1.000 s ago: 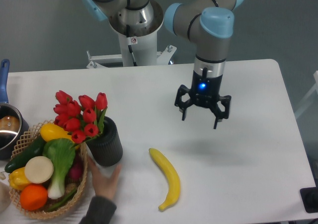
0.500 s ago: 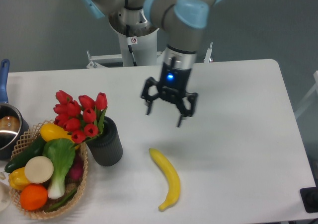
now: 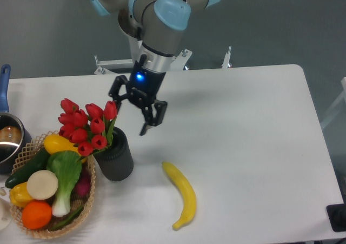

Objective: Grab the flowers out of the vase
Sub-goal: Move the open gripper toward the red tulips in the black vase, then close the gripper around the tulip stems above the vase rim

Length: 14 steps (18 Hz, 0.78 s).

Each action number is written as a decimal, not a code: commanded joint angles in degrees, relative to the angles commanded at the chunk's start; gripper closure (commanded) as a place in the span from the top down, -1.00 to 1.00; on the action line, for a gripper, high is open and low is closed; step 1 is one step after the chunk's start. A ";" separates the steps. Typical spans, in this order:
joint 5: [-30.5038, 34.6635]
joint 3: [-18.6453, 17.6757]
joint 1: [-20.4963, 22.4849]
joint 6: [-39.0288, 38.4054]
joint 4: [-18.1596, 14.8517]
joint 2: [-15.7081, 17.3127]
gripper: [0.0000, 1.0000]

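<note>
My gripper will next grab the flowers by their green stems, to pick up the flowers (image 3: 86,125) from the vase (image 3: 115,157).
The flowers (image 3: 86,125), a bunch of red tulip buds on green stems, stand in the vase (image 3: 115,157), a dark ribbed cylinder at the left of the white table. They lean left over the wicker basket. My gripper (image 3: 131,116) hangs open just right of the top buds, above the table and slightly behind the vase. Nothing is between its black fingers (image 3: 147,124).
A wicker basket (image 3: 32,146) with vegetables and fruit touches the vase's left side. A yellow banana (image 3: 183,194) lies to the right of the vase. A pot (image 3: 8,138) with a blue handle sits at the far left edge.
The gripper has travelled left across the table, from the middle right to beside the flowers, staying open. A hand that held the vase's base one second ago is gone.
</note>
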 joint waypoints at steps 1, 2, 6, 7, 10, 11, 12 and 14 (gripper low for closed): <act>-0.17 0.17 -0.53 0.53 0.09 -0.44 1.00; -0.52 0.35 -1.40 0.71 0.09 -1.14 1.00; -0.96 1.84 -3.87 0.19 2.72 -4.91 1.00; -1.75 2.71 -5.09 0.10 2.72 -6.14 0.99; -3.43 3.08 -5.46 -1.56 2.72 -6.59 0.14; -3.51 3.08 -5.37 -2.53 2.72 -6.51 -0.24; -3.60 3.25 -5.28 -3.41 2.72 -6.50 -0.54; -3.60 3.78 -5.19 -5.17 2.72 -6.50 -0.92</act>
